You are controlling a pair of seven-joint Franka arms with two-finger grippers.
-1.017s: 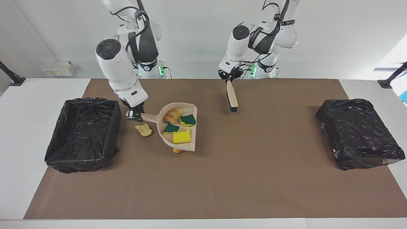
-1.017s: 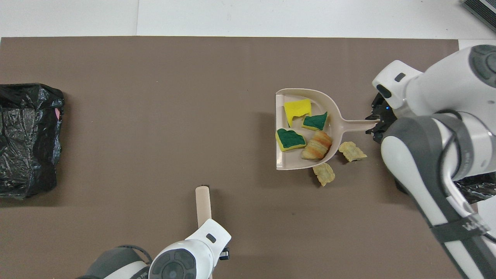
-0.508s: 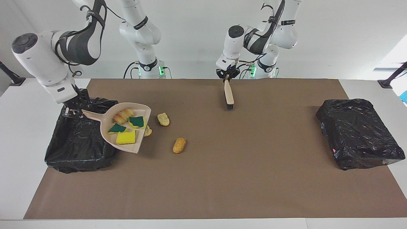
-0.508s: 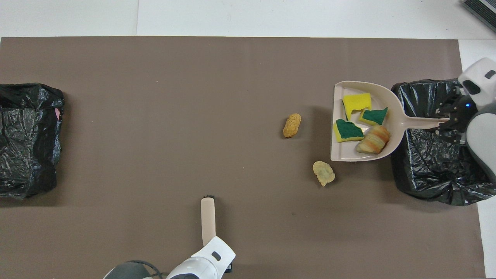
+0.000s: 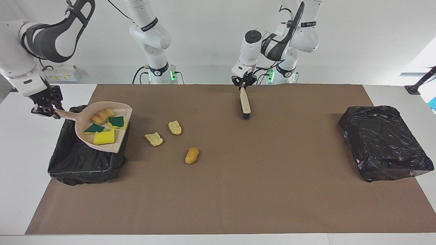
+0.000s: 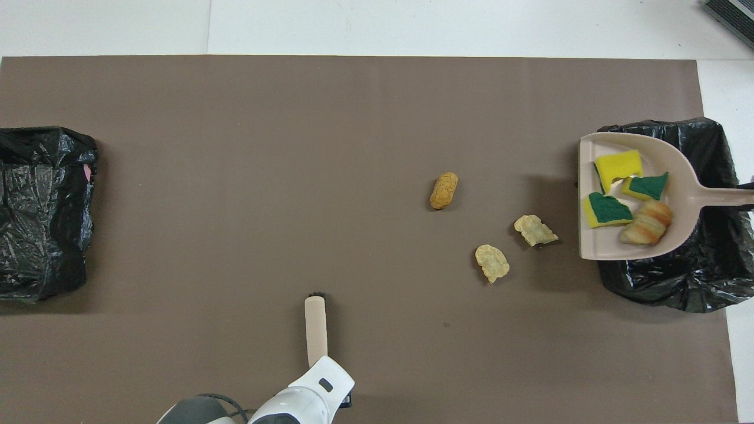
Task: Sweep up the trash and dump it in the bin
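Note:
The beige hand brush (image 6: 316,328) is low along the brown mat and would lie there. My left gripper needs to let go of the brush.
My right gripper (image 5: 46,108) is shut on the handle of the beige dustpan (image 5: 81,131), which it holds raised and about level over the black-lined bin (image 5: 85,160) at the right arm's end of the table. In the pan lie three yellow-and-green sponge chunks (image 5: 104,137) and one golden bread lump (image 5: 102,115). Three more pieces of trash lie loose on the brown mat: one pale lump (image 5: 154,139), another (image 5: 175,127), and a golden-brown one (image 5: 192,155). Close to the robots' edge of the mat, my left gripper (image 5: 243,82) is shut on the beige hand brush (image 5: 245,103), bristles down.
A second black-lined bin (image 5: 385,143) stands at the left arm's end of the table. The brown mat (image 5: 238,190) covers most of the table, with white table around it.
The right arm has lifted the loaded dustpan off the mat and carried it over the bin, leaving three lumps behind. The left gripper drew the brush slightly toward the robots.

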